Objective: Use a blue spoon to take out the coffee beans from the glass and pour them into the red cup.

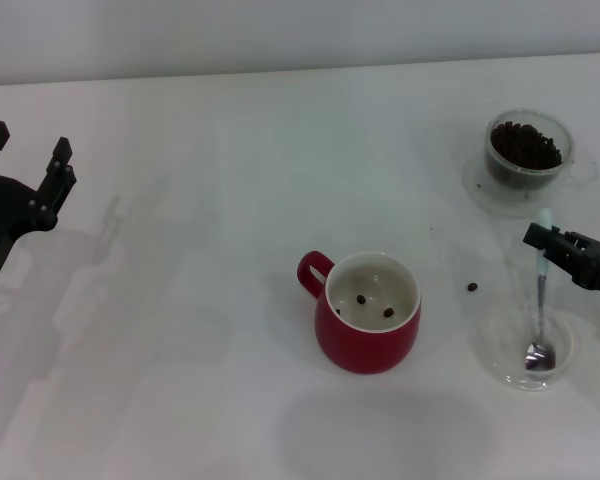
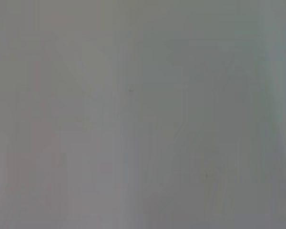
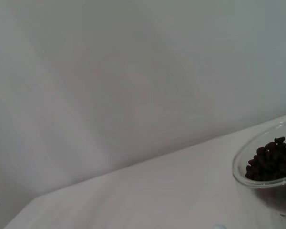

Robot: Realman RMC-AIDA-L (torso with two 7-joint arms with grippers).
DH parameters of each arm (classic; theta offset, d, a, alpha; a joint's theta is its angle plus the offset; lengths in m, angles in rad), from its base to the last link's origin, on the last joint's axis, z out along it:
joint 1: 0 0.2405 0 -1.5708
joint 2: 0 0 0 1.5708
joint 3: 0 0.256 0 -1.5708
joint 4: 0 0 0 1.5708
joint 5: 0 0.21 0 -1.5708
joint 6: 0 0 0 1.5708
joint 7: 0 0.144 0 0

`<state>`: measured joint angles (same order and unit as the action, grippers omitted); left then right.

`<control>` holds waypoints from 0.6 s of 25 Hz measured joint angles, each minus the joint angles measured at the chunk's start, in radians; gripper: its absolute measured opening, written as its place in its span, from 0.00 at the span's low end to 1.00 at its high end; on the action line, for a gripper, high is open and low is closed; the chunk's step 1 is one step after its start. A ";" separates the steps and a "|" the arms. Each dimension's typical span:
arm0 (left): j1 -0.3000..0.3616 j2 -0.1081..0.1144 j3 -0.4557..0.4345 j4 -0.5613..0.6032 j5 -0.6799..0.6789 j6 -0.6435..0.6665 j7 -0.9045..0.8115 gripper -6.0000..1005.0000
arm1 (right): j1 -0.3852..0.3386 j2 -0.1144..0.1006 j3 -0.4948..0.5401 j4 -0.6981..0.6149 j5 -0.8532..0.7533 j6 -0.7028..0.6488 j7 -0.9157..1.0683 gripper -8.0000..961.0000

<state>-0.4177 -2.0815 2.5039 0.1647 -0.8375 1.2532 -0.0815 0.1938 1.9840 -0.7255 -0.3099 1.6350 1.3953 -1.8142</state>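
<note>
The spoon's silver bowl rests in the shallow clear dish and would stay; my right gripper should release the spoon.
The red cup (image 1: 368, 325) stands at the table's middle with a few coffee beans (image 1: 388, 312) in its white inside. The glass (image 1: 526, 150), full of coffee beans (image 1: 525, 145), stands at the far right; it also shows in the right wrist view (image 3: 269, 164). The blue spoon (image 1: 541, 290) has its silver bowl resting in a shallow clear dish (image 1: 495, 360) in front of the glass, with the pale-blue handle end pointing away. My right gripper (image 1: 540, 243) reaches in from the right edge and is closed across the spoon's handle. My left gripper (image 1: 28, 148) is open and parked at the far left.
One loose coffee bean (image 1: 472, 287) lies on the white table between the red cup and the dish. The glass stands on a second flat clear dish (image 1: 480, 185). The left wrist view shows only bare surface.
</note>
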 joint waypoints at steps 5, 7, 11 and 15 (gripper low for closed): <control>-0.002 0.000 -0.002 -0.001 -0.002 -0.001 0.000 0.68 | 0.004 0.001 0.000 0.000 -0.006 -0.019 0.012 0.22; -0.002 0.000 -0.002 -0.002 -0.002 -0.001 0.000 0.68 | 0.004 0.001 0.000 0.000 -0.006 -0.020 0.014 0.22; -0.002 0.000 -0.004 -0.002 -0.008 -0.002 0.000 0.68 | 0.006 0.001 0.002 0.000 -0.006 -0.023 0.017 0.25; -0.001 0.000 -0.004 -0.002 -0.011 -0.003 0.001 0.68 | 0.012 0.001 0.006 0.000 -0.006 -0.022 0.018 0.27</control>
<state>-0.4188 -2.0817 2.5003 0.1625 -0.8487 1.2501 -0.0800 0.2055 1.9850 -0.7194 -0.3099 1.6290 1.3731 -1.7965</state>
